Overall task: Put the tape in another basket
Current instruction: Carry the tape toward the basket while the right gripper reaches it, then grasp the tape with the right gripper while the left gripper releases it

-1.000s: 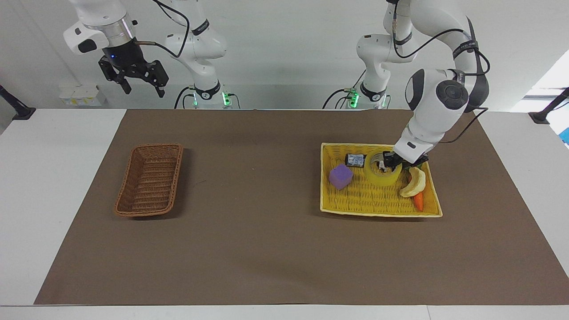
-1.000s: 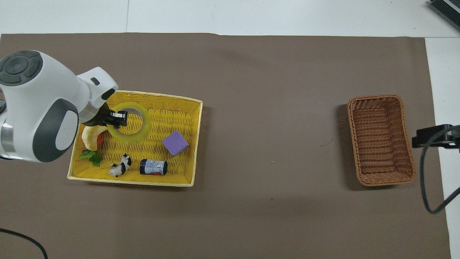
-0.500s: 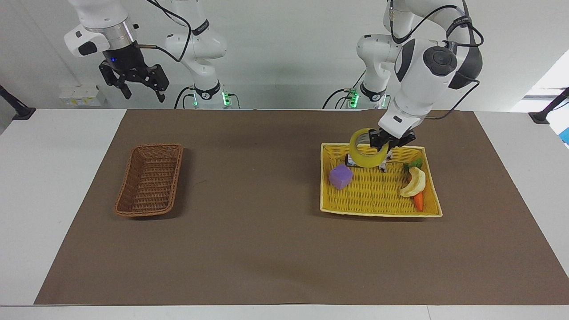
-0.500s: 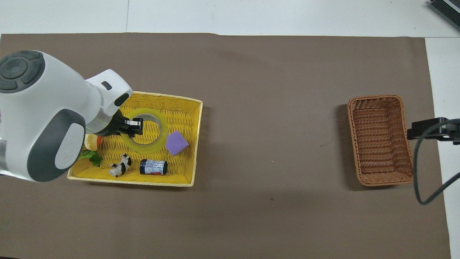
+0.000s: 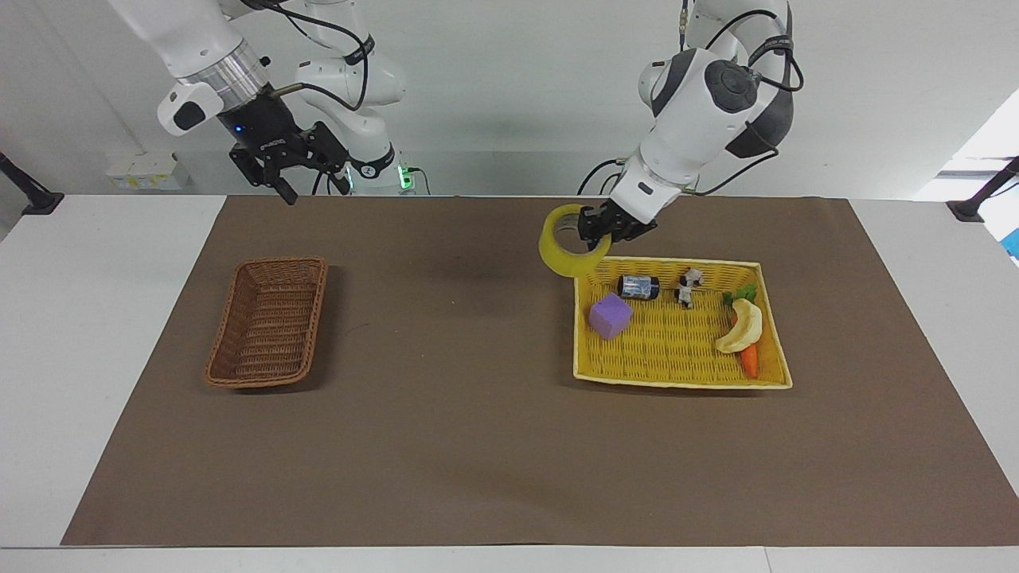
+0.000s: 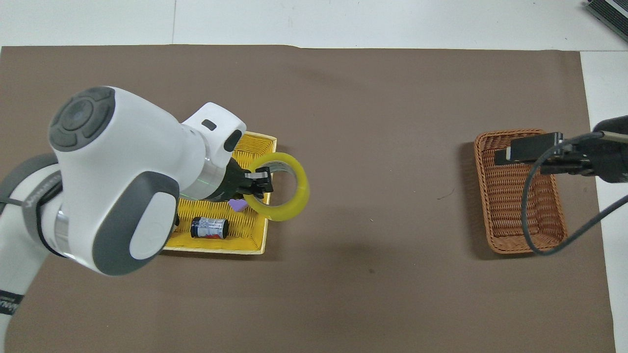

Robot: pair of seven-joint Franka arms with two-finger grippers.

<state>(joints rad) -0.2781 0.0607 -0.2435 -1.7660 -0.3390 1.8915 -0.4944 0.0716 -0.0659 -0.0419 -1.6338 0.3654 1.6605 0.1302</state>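
Observation:
My left gripper's fingers already cover the opposite side, so my right gripper next needs to grip the tape by the free side of its ring point(image 6: 303, 187).
My left gripper point(image 5: 603, 229) is shut on the rim of the tape point(image 5: 565, 267), a yellowish roll. It holds the roll in the air over the rim of the yellow basket point(image 5: 677, 383) that faces the right arm's end. The overhead view shows this gripper point(image 6: 257, 181) and the tape point(image 6: 289, 210) partly over the brown mat. The brown wicker basket point(image 5: 269, 322) sits empty toward the right arm's end and also shows in the overhead view point(image 6: 520, 196). My right gripper point(image 5: 316, 191) is open and empty, raised over the mat's edge nearest the robots; in the overhead view point(image 6: 535, 154) it overlaps the wicker basket.
The yellow basket point(image 6: 216, 250) holds a purple cube point(image 5: 611, 316), a small can point(image 5: 638, 286), a cow figure point(image 5: 687, 288), a banana point(image 5: 742, 328) and a carrot point(image 5: 749, 362). A brown mat point(image 5: 446, 446) covers the table between the baskets.
My left gripper lifted the tape out of the yellow basket and carried it toward the right arm's end, past the rim. My right gripper moved toward the wicker basket.

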